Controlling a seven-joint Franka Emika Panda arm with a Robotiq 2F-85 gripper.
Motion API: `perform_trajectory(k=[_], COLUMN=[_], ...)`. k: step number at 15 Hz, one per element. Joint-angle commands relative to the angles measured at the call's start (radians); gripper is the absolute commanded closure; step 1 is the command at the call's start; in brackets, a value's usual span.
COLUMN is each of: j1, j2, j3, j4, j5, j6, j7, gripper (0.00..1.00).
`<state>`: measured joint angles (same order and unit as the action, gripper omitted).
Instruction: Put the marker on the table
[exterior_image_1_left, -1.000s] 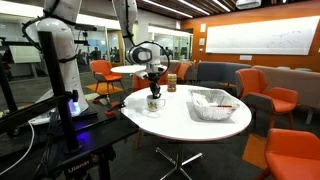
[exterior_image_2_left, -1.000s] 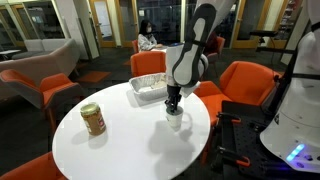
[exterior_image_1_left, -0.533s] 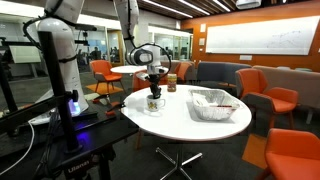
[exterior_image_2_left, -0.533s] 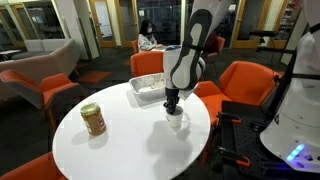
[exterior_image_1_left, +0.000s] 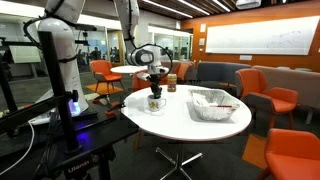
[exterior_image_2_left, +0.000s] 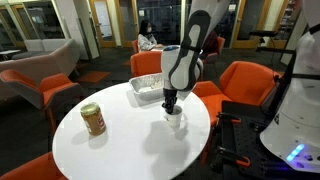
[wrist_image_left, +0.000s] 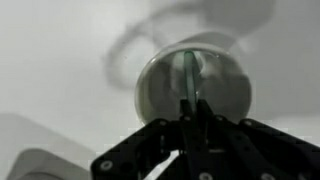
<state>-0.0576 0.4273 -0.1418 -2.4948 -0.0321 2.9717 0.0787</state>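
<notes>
The robot's fingers are closed around the marker's body (wrist_image_left: 191, 82), so the marker would come up out of the white cup (wrist_image_left: 155, 85) if the gripper lifted now.
The large white round table (exterior_image_1_left: 190, 122) (exterior_image_2_left: 120, 150) holds a small white cup (exterior_image_1_left: 154, 102) (exterior_image_2_left: 175, 120) (wrist_image_left: 155, 85). My gripper (exterior_image_1_left: 154, 90) (exterior_image_2_left: 171, 103) (wrist_image_left: 194, 118) hangs straight above the cup with its fingertips at the rim. In the wrist view the fingers are shut on a thin marker (wrist_image_left: 190, 75) that stands upright inside the cup. The marker is too small to make out in both exterior views.
A silver foil tray (exterior_image_1_left: 212, 103) (exterior_image_2_left: 150, 88) lies on the far part of the table. A brown jar (exterior_image_2_left: 93, 119) (exterior_image_1_left: 171, 81) stands near the table's edge. Orange chairs (exterior_image_1_left: 270, 100) (exterior_image_2_left: 245, 82) ring the table. A black bench with the robot base (exterior_image_1_left: 60, 130) stands beside it.
The gripper has sunk very slightly over the cup; otherwise nothing has visibly moved.
</notes>
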Motion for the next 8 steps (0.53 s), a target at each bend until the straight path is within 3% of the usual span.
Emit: perform_trajectory(k=[1,8], j1=[0.012,-0.024], j2=[0.004,-0.106], j3=[-0.013,0.056], j4=[0.002,-0.104], j5=[-0.011,0.031], j6=[0.026,0.078], j7=[-0.018,-0.031], gripper=[0.97,0.97])
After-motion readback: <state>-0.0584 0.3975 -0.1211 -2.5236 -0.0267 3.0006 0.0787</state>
